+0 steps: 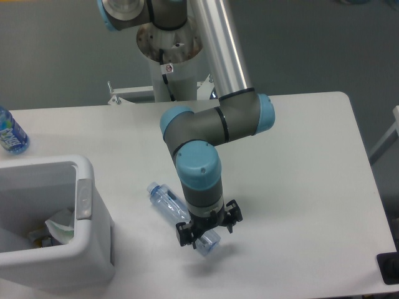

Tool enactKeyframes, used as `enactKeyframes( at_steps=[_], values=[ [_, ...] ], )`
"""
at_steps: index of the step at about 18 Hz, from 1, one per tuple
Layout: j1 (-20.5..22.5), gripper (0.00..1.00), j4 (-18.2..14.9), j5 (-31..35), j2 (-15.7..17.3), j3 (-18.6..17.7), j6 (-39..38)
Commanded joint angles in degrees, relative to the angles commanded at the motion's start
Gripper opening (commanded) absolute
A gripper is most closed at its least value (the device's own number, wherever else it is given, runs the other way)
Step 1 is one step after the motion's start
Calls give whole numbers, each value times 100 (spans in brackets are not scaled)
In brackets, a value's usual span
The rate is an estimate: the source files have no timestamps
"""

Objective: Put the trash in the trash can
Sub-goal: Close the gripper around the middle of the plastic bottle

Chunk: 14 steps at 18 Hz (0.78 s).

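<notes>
The clear plastic bottle has to go into the white trash can. My gripper needs to grab the bottle next by its body, near the bottle's base, to drop it in there.
The clear dented plastic bottle (166, 200) lies on its side on the white table, cap end toward the upper left. My gripper (208, 228) is down low over the bottle's lower right end, open, with one finger on each side of it. I cannot tell whether the fingers touch the bottle. The white trash can (38, 170) stands at the left front of the table with its grey tab (83, 199) facing the bottle. Inside it lies the creased white carton (60, 227).
A blue bottle with a blue-and-white label (10, 132) stands at the table's far left edge. A black object (389, 268) sits at the front right corner. The arm's base and mounting bracket (131, 93) are behind the table's back edge.
</notes>
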Motion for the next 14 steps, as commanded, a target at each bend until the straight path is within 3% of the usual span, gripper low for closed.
enactKeyframes(
  at_steps=[10,14],
  values=[
    [-18,100,35,-211,-26,79,-193],
    [-62,100,44,-193,-228,114,-255]
  ],
)
